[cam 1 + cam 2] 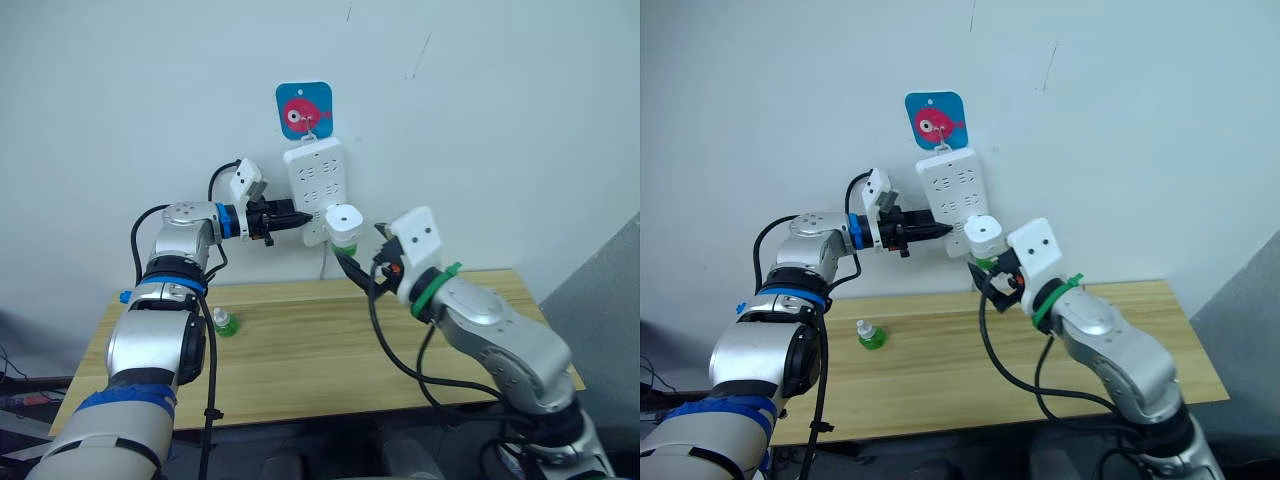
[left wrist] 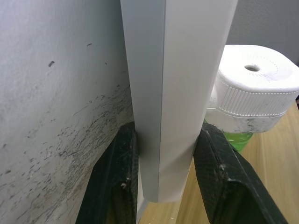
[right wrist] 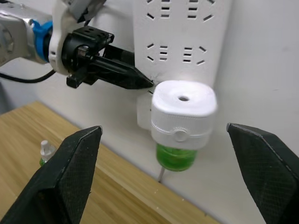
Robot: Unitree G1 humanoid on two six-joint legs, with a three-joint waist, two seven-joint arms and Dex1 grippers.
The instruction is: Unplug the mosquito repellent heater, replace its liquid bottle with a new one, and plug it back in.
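To unplug the heater, my right gripper next needs to grab the heater's open white sides, since the power strip backs it and the green bottle hangs underneath.
The mosquito repellent heater, a white rounded body with a vent hole on top, sits plugged into the bottom of the white power strip on the wall. A green liquid bottle hangs under it. My left gripper is shut on the strip's lower left edge, one finger at the wall side and one on the front, just beside the heater. My right gripper is open, facing the heater from a short way off, touching nothing. A second small green bottle stands on the table at the left.
The wooden table runs below the wall. A blue card with a pink fish hangs above the strip. The strip's cord drops behind the table. Black cables loop from both arms.
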